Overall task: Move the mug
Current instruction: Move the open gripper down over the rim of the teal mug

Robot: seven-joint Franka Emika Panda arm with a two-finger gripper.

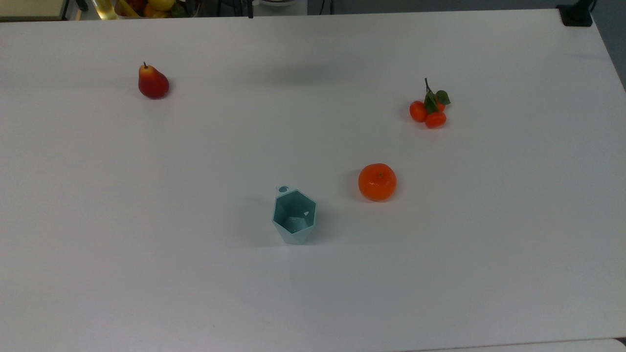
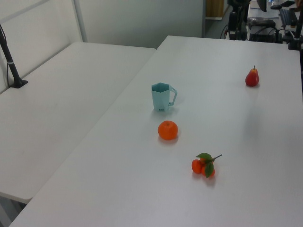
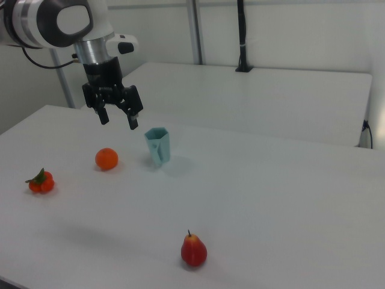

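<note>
I will move the mug across the white table after my gripper grabs the pale teal mug by its small ring handle (image 2: 174, 96) next.
The mug (image 1: 294, 216) is pale teal and faceted, standing upright on the white table (image 1: 146, 220), its hexagonal rim open upward and its small ring handle toward the top view's upper left. It also appears as the mug (image 2: 162, 97) and the mug (image 3: 157, 146). In the right view my gripper (image 3: 118, 120) hangs in the air above the table, up and to the left of the mug, clear of it. Its two black fingers are spread apart and hold nothing.
An orange (image 1: 377, 182) lies just right of the mug in the top view. A cluster of small tangerines with leaves (image 1: 429, 110) sits at the right, a red pear (image 1: 152, 82) at the upper left. A second white table (image 2: 61, 99) adjoins.
</note>
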